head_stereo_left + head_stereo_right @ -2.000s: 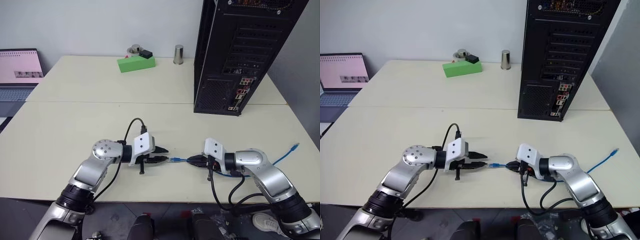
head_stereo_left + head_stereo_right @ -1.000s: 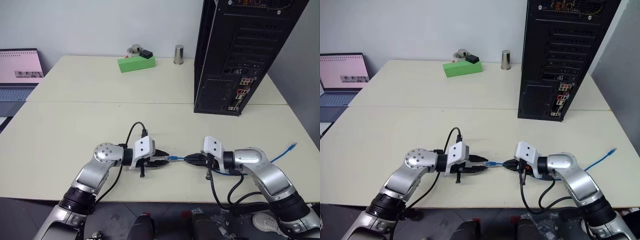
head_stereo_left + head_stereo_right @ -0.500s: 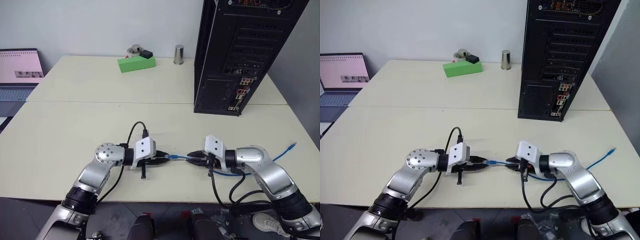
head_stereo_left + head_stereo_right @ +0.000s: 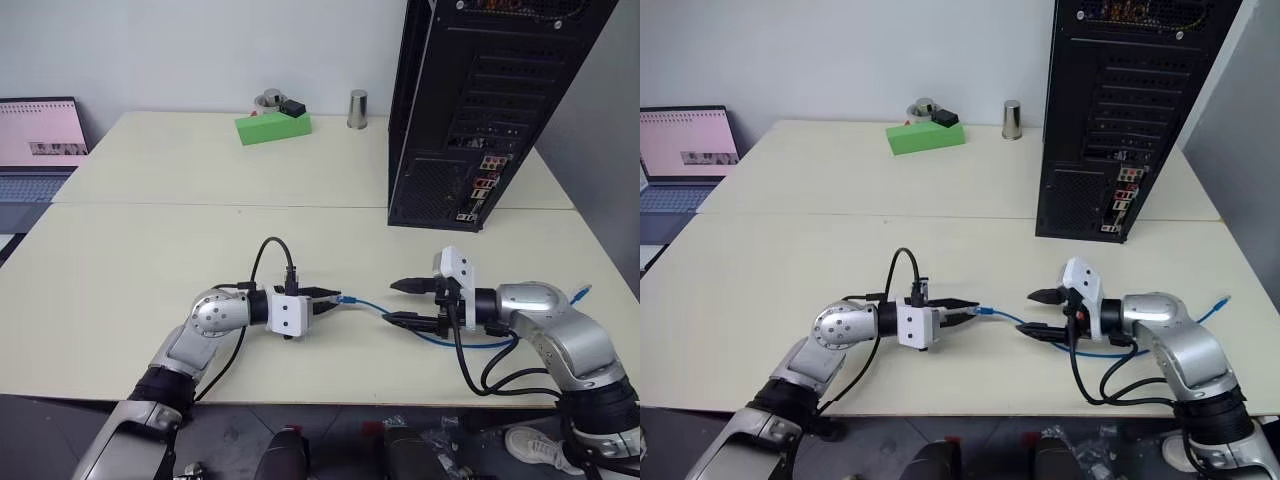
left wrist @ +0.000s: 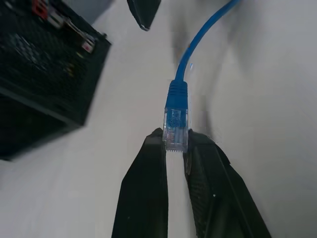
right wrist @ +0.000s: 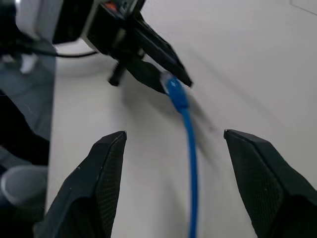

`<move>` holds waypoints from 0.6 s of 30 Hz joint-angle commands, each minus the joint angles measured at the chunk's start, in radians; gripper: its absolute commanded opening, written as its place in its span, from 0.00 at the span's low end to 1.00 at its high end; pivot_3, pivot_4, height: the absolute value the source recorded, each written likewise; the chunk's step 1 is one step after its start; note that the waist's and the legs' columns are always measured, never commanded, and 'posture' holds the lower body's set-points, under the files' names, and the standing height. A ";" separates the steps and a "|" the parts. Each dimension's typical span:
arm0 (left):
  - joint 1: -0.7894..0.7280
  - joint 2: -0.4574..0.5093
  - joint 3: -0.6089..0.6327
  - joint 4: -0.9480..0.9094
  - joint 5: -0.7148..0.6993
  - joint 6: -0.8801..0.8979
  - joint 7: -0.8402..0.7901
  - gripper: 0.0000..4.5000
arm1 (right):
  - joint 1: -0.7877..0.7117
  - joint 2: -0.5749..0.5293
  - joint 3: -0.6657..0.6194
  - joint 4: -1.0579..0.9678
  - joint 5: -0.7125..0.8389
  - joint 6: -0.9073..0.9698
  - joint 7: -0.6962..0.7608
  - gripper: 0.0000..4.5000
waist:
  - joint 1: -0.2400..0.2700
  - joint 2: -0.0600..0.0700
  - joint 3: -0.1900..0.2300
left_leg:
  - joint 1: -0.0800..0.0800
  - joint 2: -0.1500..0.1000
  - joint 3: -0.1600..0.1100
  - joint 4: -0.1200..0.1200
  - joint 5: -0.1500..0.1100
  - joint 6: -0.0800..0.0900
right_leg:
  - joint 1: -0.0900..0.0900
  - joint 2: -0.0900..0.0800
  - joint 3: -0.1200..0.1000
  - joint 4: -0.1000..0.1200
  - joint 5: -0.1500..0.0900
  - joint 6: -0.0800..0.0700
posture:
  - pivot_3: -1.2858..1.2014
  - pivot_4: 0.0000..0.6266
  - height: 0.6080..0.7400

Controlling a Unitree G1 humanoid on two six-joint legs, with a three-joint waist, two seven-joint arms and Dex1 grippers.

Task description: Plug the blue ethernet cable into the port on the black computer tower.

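The right gripper grabs the cable just behind its connector boot [image 4: 362, 303] next, to plug the blue ethernet cable into the tower's port [image 4: 481, 185].
The blue ethernet cable [image 4: 368, 306] lies across the front of the cream table [image 4: 200, 240]. Its clear-tipped plug [image 5: 176, 124] is pinched between the tips of my left gripper [image 4: 327, 298], which is shut on it and holds it just above the table, pointing left. My right gripper [image 4: 398, 302] faces it from the right, open wide, one finger above the cable and one below, touching neither. From there the cable loops on to the table's right edge [image 4: 580, 293]. The black computer tower [image 4: 480, 110] stands at the back right, its coloured sockets [image 4: 487, 185] facing me.
A green box [image 4: 272, 127] with small items on top and a metal cup [image 4: 357, 108] stand at the far edge. A laptop [image 4: 40, 145] sits at the far left. Black arm cables curl by both wrists.
My right gripper opened, let go of the cable and drew back to the right and up. My left gripper rolled its wrist and now holds the plug alone.
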 commanded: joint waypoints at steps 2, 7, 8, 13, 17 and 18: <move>-0.045 0.018 0.048 0.049 0.158 -0.265 0.211 0.06 | -0.030 0.054 -0.021 -0.024 0.076 0.065 -0.049 0.74 | -0.001 0.000 0.000 | 0.000 0.000 0.000 0.000 0.000 0.000 | 0.000 0.000 0.000 0.000 0.000 0.000 | 0.52 0.24 1.00; -0.056 0.030 0.044 0.068 0.230 -0.331 0.322 0.06 | -0.054 0.088 -0.016 -0.005 0.092 0.076 -0.064 0.74 | -0.001 0.000 0.000 | 0.000 0.000 0.000 0.000 0.000 0.000 | 0.000 0.000 0.000 0.000 0.000 0.000 | 0.52 0.24 1.00; -0.057 0.032 0.042 0.069 0.238 -0.336 0.335 0.06 | -0.056 0.090 -0.016 -0.003 0.094 0.077 -0.063 0.74 | -0.001 0.000 0.000 | 0.000 0.000 0.000 0.000 0.000 0.000 | 0.000 0.000 0.000 0.000 0.000 0.000 | 0.52 0.24 1.00; -0.056 0.040 0.036 0.062 0.271 -0.340 0.392 0.06 | -0.070 0.096 -0.020 0.006 0.125 0.096 -0.056 0.70 | -0.001 0.000 0.000 | 0.000 0.000 0.000 0.000 0.000 0.000 | 0.000 0.000 0.000 0.000 0.000 0.000 | 0.52 0.24 1.00; -0.055 0.043 0.033 0.047 0.285 -0.335 0.427 0.06 | -0.076 0.102 -0.023 0.016 0.141 0.109 -0.060 0.52 | -0.001 0.000 0.000 | 0.000 0.000 0.000 0.000 0.000 0.000 | 0.000 0.000 0.000 0.001 0.000 0.000 | 0.52 0.24 1.00; -0.053 0.044 0.031 0.043 0.288 -0.333 0.432 0.06 | -0.079 0.106 -0.024 0.019 0.144 0.111 -0.064 0.46 | -0.002 0.000 0.000 | 0.000 0.000 0.000 0.000 0.000 0.000 | 0.000 0.000 0.000 0.001 0.000 0.000 | 0.52 0.24 1.00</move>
